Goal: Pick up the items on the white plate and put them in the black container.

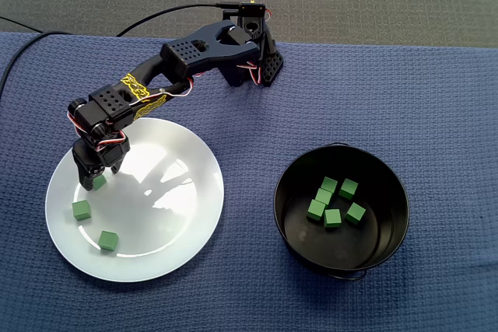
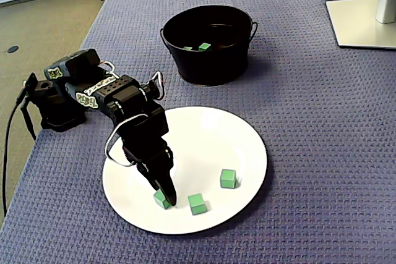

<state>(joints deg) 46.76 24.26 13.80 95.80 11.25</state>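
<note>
My gripper grips the small green cube by its opposite sides next, to move it from the white plate (image 1: pixel 194 192) into the black container.
Three green cubes lie on the white plate (image 1: pixel 194 192) (image 2: pixel 247 146). My gripper (image 1: pixel 98 176) (image 2: pixel 164 200) reaches down onto the plate's left part in the view from above. It stands open, its tips on either side of one green cube (image 1: pixel 99 182) (image 2: pixel 161 200) that rests on the plate. The second cube (image 1: pixel 81 209) (image 2: pixel 197 203) and the third cube (image 1: pixel 108 240) (image 2: pixel 228 178) lie free nearby. The black container (image 1: pixel 389 184) (image 2: pixel 207 60) holds several green cubes (image 1: pixel 333 201).
A blue woven cloth (image 1: pixel 389 83) covers the table. The arm's base (image 1: pixel 253 56) (image 2: pixel 52 100) sits at the cloth's edge with a cable (image 1: pixel 156 17) running off. A monitor stand's plate (image 2: pixel 362 23) sits in one corner.
</note>
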